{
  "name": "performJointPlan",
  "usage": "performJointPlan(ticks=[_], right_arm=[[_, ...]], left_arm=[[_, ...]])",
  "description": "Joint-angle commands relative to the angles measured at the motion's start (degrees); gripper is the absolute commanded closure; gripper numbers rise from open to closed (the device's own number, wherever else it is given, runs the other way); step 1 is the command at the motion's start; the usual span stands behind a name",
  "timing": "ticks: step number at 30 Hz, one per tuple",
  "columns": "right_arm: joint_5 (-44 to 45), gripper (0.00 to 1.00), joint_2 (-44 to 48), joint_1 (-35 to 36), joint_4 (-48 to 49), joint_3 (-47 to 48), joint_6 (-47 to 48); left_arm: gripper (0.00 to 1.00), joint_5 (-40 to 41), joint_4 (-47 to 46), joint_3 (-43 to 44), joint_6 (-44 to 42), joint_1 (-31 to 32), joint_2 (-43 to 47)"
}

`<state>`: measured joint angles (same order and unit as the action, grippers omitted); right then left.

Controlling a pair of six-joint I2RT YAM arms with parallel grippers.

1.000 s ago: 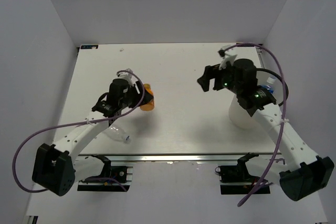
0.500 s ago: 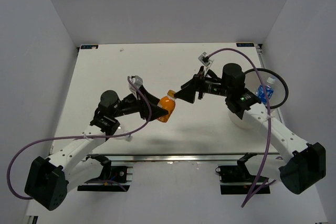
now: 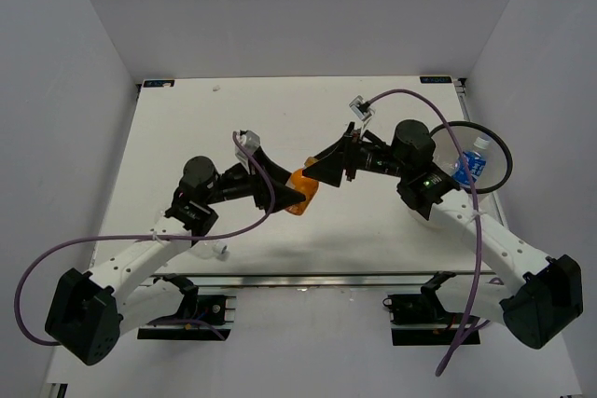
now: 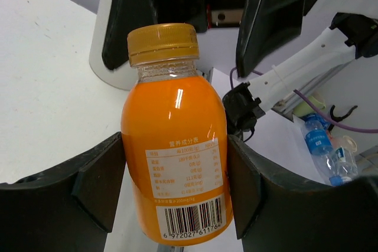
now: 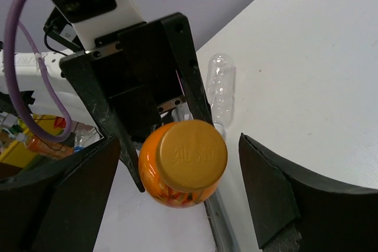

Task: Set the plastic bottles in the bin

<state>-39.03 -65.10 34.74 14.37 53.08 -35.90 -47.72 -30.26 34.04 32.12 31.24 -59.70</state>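
Note:
My right gripper should close on the cap now, because the cap is between my fingers, toward the right in the wrist view, and closing now would hold it.
My left gripper (image 3: 291,195) is shut on the short orange bottle (image 3: 301,191) and holds it above the table, cap toward the right arm. In the left wrist view the bottle (image 4: 174,140) sits gripped between both pads. My right gripper (image 3: 322,167) is open and faces the cap (image 5: 192,154), with its jaws to either side and not touching. The white bin (image 3: 422,212) stands at the right under the right arm. A blue-label bottle (image 3: 471,161) shows inside its black rim. One clear crinkled bottle (image 5: 221,90) lies on the table near the left arm.
The table's near edge with its metal rail (image 3: 308,279) runs below both arms. The white walls of the enclosure stand at the left, right and back. Loose bottles (image 4: 322,146) and clutter lie off the table beyond its edge.
My left gripper has lifted the orange bottle off the table and carried it right. My right arm has swung left from the bin, so its open jaws now face the cap.

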Motion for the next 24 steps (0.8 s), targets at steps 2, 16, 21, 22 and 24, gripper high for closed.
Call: performJointPlan(ticks=[2,16,21,22,24], right_arm=[[2.4,0.18,-0.7,1.5,1.8,0.7,-2.2],[24.0,0.88,2.6,1.8,-7.0,5.1,5.4],[55.6,0.96,5.0,-1.0,-27.1,18.0,14.3],[60.9,0.96,5.4,-1.3,-29.0,19.3,15.1],[73.0,0.95,6.6,-2.5,-32.2,22.5,17.3]], left_arm=[[0.70,2.8,-1.8,3.7,-0.2,0.3,-0.2],[0.02,15.0,14.6,9.1,-2.1,0.4,0.1],[0.02,38.8,35.8,13.8,1.6,0.4,3.0],[0.02,43.0,38.4,14.5,2.6,0.4,3.2],[0.02,55.1,46.8,16.0,5.8,0.2,2.1]])
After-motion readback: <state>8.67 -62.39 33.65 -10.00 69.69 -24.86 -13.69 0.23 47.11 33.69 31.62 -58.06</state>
